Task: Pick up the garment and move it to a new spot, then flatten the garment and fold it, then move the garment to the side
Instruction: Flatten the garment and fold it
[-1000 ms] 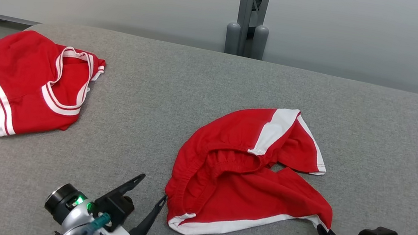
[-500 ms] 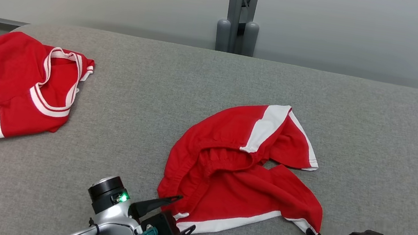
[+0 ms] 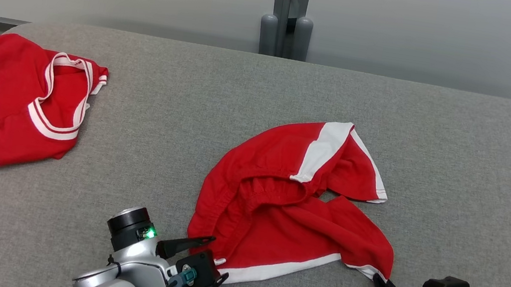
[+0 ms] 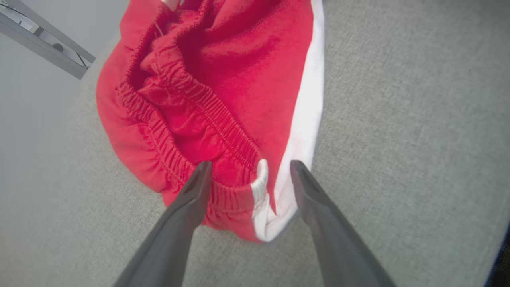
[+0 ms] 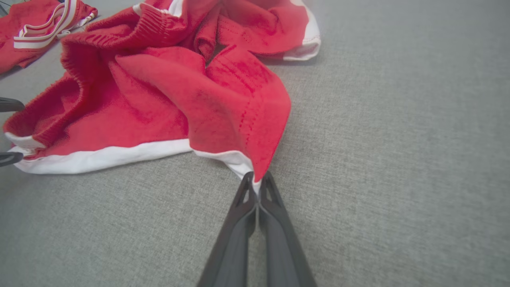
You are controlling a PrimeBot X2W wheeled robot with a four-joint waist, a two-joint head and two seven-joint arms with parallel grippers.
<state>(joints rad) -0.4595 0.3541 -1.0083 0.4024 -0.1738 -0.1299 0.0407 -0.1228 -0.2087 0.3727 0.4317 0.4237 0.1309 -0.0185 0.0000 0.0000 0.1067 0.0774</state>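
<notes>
Next, my left gripper picks up the shorts by the white-tipped waistband corner point(image 3: 219, 260), which stands up while the red cloth point(image 3: 289, 230) lies slack on the tabletop.
The garment point(image 3: 275, 217) is a pair of red shorts with white side stripes, lying crumpled in the middle of the grey table. My right gripper point(image 3: 377, 279) is shut on its lower right hem corner, which the right wrist view shows pinched at the gripper point(image 5: 255, 177). My left gripper point(image 3: 219, 258) is open. Its fingers straddle the elastic waistband corner at the lower left. The left wrist view shows that white-tipped corner of the garment point(image 4: 223, 79) between the two fingers of the gripper point(image 4: 250, 164).
A second red garment with white trim point(image 3: 3, 101) lies at the table's far left. The grey fabric table point(image 3: 459, 169) has free room to the right and behind the shorts. A grey post point(image 3: 285, 11) stands behind the back edge.
My left gripper has turned and moved right, so that its open fingers now straddle the waistband corner. The right gripper keeps its grip. The head view has shifted slightly.
</notes>
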